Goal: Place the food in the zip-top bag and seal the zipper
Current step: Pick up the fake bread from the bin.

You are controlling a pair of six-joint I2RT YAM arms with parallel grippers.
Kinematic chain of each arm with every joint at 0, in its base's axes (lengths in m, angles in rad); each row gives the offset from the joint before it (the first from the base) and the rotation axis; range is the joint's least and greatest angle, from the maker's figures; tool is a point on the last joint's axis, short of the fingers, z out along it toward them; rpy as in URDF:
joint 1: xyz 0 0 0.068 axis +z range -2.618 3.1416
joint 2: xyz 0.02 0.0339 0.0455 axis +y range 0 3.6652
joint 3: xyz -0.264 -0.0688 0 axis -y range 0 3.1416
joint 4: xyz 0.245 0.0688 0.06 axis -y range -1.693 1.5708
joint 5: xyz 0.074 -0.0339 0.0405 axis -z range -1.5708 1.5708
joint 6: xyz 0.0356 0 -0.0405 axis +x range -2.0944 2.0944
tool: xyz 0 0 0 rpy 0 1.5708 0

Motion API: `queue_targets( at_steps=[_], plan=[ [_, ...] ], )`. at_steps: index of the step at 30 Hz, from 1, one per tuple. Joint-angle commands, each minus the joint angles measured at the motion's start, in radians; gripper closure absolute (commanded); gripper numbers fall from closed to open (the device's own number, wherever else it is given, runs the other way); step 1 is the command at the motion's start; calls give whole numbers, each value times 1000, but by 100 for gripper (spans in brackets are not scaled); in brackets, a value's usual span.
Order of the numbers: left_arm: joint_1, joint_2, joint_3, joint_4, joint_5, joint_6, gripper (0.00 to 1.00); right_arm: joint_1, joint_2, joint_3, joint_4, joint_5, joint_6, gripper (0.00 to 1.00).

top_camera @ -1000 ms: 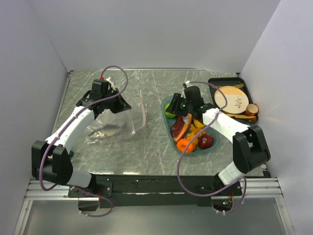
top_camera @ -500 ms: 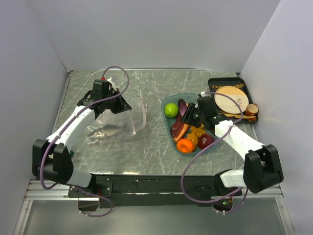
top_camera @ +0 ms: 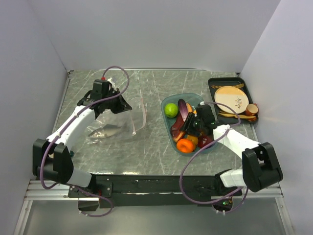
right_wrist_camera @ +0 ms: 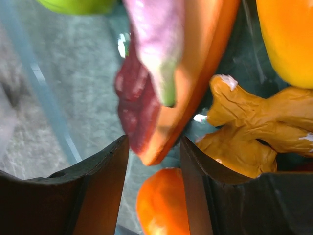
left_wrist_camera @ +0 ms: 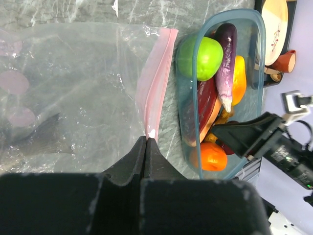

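I should next grab the brown-red slice (right_wrist_camera: 137,112) with my right gripper by its tip beside the orange, so its far end is free to enter the zip-top bag.
The clear zip-top bag (top_camera: 107,128) is held up at the left, its mouth open, also at the left in the left wrist view (left_wrist_camera: 73,88). My left gripper (top_camera: 120,105) (left_wrist_camera: 146,139) is shut on its pink zipper (left_wrist_camera: 155,83). The food sits in a teal tray (top_camera: 163,110): green lime (top_camera: 171,109), purple eggplant (top_camera: 182,107), brown-red slice (right_wrist_camera: 137,112), orange (top_camera: 185,145), dark red apple (top_camera: 205,142), orange-yellow bits (right_wrist_camera: 249,132). My right gripper (top_camera: 190,128) (right_wrist_camera: 154,144) is open low over the tray. Its jaws stand either side of the brown-red slice's tip, above the orange (right_wrist_camera: 161,205).
A black tray (top_camera: 211,85) at the back right holds a beige plate (top_camera: 231,98) and small cups (top_camera: 252,108). White walls enclose the table on three sides. The teal tray's rim (left_wrist_camera: 194,112) lies close beside the bag's mouth.
My right gripper has moved from over the lime at the tray's far end toward the near end, down to the brown-red slice and orange. The left arm and bag have not moved.
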Motion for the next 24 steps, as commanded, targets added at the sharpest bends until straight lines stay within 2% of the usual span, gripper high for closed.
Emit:
queue_targets(
  at_steps=[1,9,13,16,17,19,20,23,24],
  plan=[
    [-4,6,43,22,4,12,99,10,59,-2,45,5,32,46],
    [-5,9,51,17,-5,15,99,32,155,41,77,27,46,45],
    [-9,6,46,17,-5,12,99,35,197,44,118,-19,63,46],
    [-9,4,43,14,-11,15,99,38,189,35,148,-30,74,57],
    [-9,4,45,14,-11,16,99,38,177,25,152,-27,74,68],
    [-10,6,43,14,-14,16,99,38,124,7,165,-16,79,79],
    [-9,4,42,19,-11,15,99,38,102,-5,171,-10,83,88],
    [-10,12,45,20,-3,16,99,36,18,-19,174,-4,98,99],
    [-10,13,48,19,-3,21,99,36,-16,-21,172,-4,111,100]
  ],
)
